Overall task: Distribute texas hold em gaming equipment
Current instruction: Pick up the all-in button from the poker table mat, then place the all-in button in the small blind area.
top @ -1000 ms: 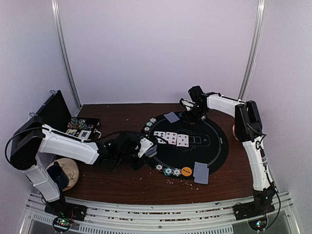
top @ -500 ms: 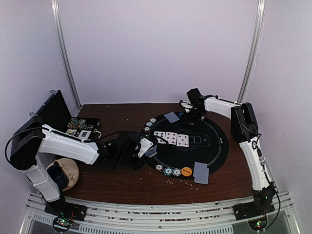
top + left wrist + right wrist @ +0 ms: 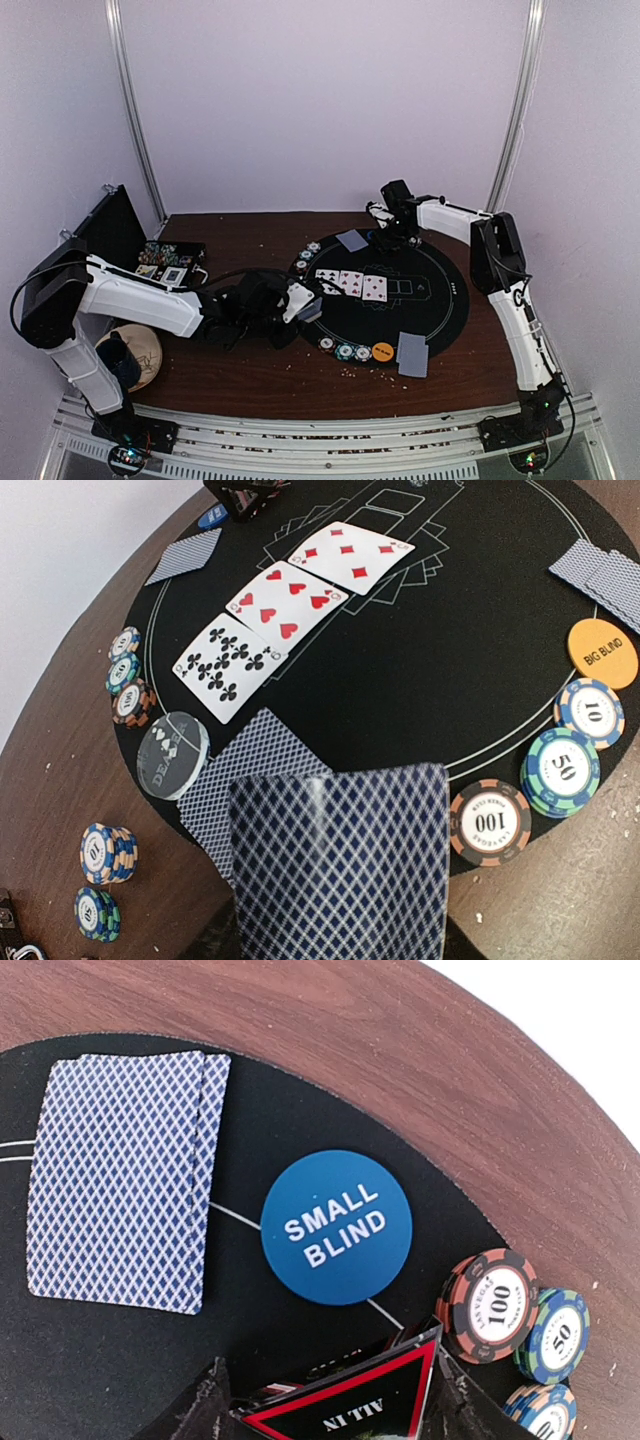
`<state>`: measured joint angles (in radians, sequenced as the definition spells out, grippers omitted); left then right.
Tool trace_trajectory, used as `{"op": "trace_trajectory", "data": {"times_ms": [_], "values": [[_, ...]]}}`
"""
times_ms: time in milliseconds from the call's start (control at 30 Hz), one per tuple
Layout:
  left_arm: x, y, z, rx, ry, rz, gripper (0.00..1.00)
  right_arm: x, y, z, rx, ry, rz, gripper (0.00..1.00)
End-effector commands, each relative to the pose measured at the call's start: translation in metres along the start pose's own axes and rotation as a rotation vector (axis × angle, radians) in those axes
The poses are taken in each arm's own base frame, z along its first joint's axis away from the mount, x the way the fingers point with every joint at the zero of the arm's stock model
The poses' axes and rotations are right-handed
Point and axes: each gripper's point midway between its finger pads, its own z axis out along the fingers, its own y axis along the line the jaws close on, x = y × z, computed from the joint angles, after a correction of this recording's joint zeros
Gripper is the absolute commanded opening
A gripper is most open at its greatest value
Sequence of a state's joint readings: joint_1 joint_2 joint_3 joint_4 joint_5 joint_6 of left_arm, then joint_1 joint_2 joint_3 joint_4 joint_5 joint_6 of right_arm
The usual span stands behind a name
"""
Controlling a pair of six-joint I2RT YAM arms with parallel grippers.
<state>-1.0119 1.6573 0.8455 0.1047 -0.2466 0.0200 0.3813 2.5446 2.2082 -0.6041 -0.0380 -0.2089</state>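
Note:
My right gripper opens next, since the marker hangs low above the flat mat and would land if my right gripper opened.
My left gripper hovers at the mat's left edge, shut on blue-backed playing cards that hide its fingers. Under them on the black mat lie two face-down cards, a clear dealer button and three face-up cards. My right gripper is at the mat's far edge, shut on the red-edged "ALL IN" triangle marker. Just ahead of it lie the blue "SMALL BLIND" disc, a face-down card pair and striped chips.
The orange "BIG BLIND" disc, chip stacks and another card pair sit at the mat's near edge. More chips stand on the wood. An open chip case and a tan plate with a dark mug on it are at the left.
The right arm has shifted slightly left along the mat's far edge with the triangle marker. The left arm and its cards have stayed put.

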Motion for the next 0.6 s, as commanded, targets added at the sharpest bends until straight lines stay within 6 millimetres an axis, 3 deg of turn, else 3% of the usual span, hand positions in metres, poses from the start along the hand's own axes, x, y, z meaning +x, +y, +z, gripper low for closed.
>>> {"op": "trace_trajectory", "data": {"times_ms": [0,300,433,567], "values": [[-0.022,0.001,0.001,-0.009,-0.062,-0.015,0.23,-0.004,-0.01,0.006,0.051,-0.013,-0.021,0.58],[-0.022,0.0,0.002,-0.007,-0.06,-0.015,0.23,-0.005,-0.016,0.008,0.088,-0.013,-0.03,0.64],[-0.022,0.0,0.002,-0.007,-0.06,-0.015,0.23,-0.012,-0.015,0.0,0.071,-0.033,-0.038,0.75],[-0.021,0.0,0.003,-0.009,-0.058,-0.014,0.23,-0.023,-0.014,-0.014,0.055,-0.061,-0.043,0.8]]}}
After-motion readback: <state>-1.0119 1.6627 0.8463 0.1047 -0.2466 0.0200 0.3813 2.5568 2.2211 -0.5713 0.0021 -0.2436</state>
